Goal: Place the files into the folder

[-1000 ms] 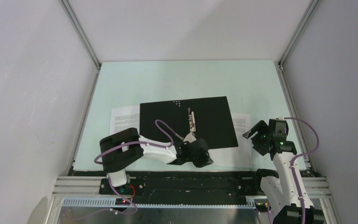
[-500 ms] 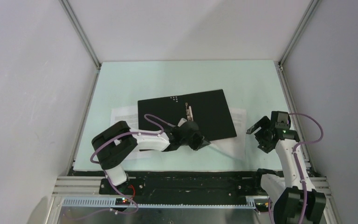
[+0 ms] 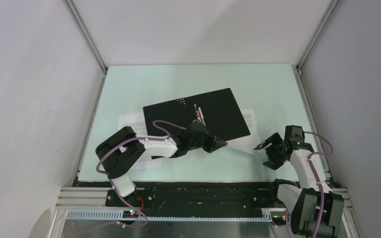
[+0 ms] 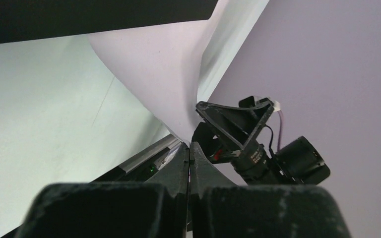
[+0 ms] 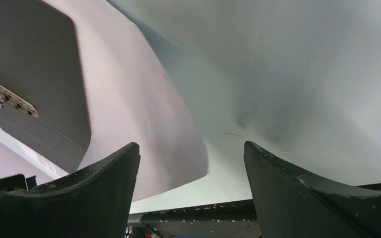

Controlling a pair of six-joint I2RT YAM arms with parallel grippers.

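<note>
I should next use my right gripper to grab the white sheet's near outer corner (image 3: 257, 150), away from the clip (image 3: 198, 113). Then the sheet's inner edge stays free for the folder.
The folder (image 3: 213, 114) lies open, black inside up, skewed, with a metal clip (image 3: 198, 113) at its middle. The files, white printed sheets (image 3: 130, 120), lie under it and stick out at its left and right sides. My left gripper (image 3: 220, 144) is at the folder's near edge, shut on a corner of a white sheet (image 4: 163, 74) that curls up from under the folder (image 4: 79, 15). My right gripper (image 3: 266, 150) is open and empty, to the right of that sheet. In the right wrist view the sheet (image 5: 139, 114) and the folder (image 5: 34, 74) lie ahead of its fingers (image 5: 114, 173).
The pale green table (image 3: 178, 82) is enclosed by white walls with metal rails along both sides (image 3: 301, 94). A black strip and metal rail (image 3: 203, 191) run along the near edge by the arm bases. My right gripper also shows in the left wrist view (image 4: 238, 124).
My left gripper has moved straight back from the near edge, lifting the sheet corner; the folder shifted back and turned. My right gripper dropped lower and moved left toward the sheet.
</note>
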